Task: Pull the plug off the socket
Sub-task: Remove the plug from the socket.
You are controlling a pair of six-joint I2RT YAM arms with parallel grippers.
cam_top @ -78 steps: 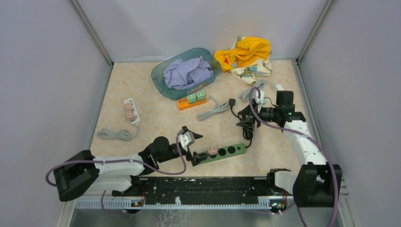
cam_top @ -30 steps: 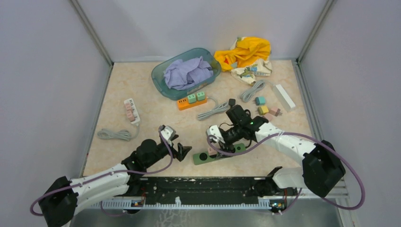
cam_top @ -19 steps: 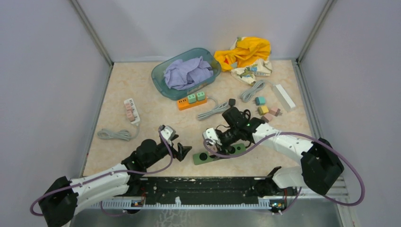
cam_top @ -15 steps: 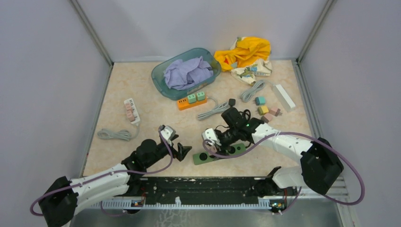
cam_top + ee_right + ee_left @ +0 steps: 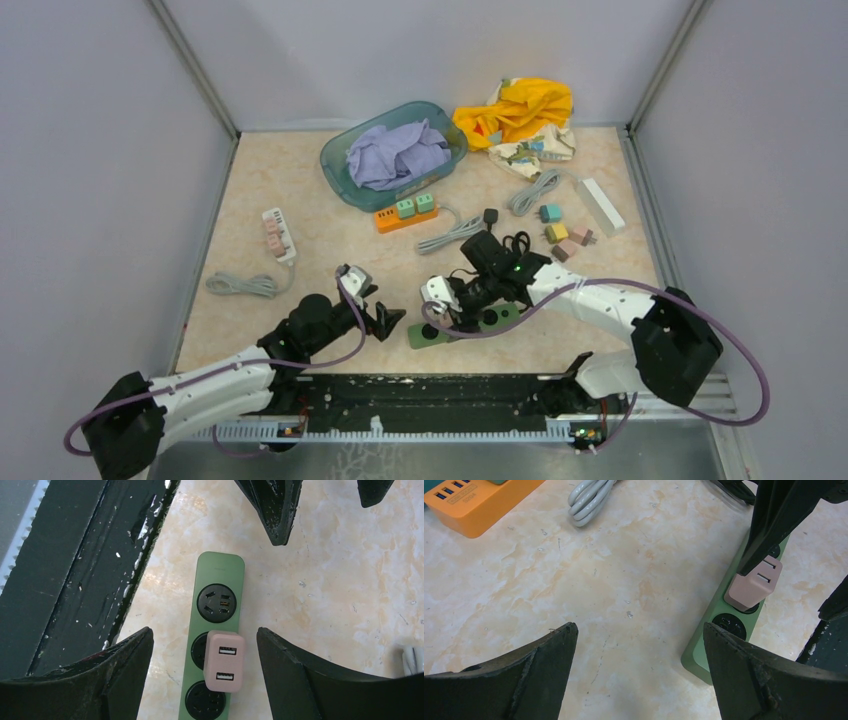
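The plug and green power strip (image 5: pixel 219 570) slant below my fingers, so my right gripper lowers and turns, before it closes on the pink plug (image 5: pixel 224 662).
A pink two-port USB plug (image 5: pixel 225 662) sits in the second socket from the left end of a green power strip (image 5: pixel 220 570) lying on the table. My right gripper (image 5: pixel 203 632) is open and hangs just above the plug, one finger on each side, not touching it. In the top view it (image 5: pixel 447 303) covers the plug over the strip (image 5: pixel 415 338). My left gripper (image 5: pixel 639 625) is open and empty, just left of the strip's near end (image 5: pixel 704 650). The plug (image 5: pixel 754 582) shows in the left wrist view under the right fingers (image 5: pixel 774 525).
An orange power strip (image 5: pixel 405 215) with a grey cable, a teal bin of lilac cloth (image 5: pixel 395 155), a white strip (image 5: pixel 278 235), yellow cloth (image 5: pixel 520 115), small adapters (image 5: pixel 560 235) and a black cable (image 5: pixel 515 245) lie behind. A black rail (image 5: pixel 430 395) runs along the near edge.
My left gripper has drawn back from the strip's end. My right arm has swung in from the right and come over the plug, creeping left and lower in the last second.
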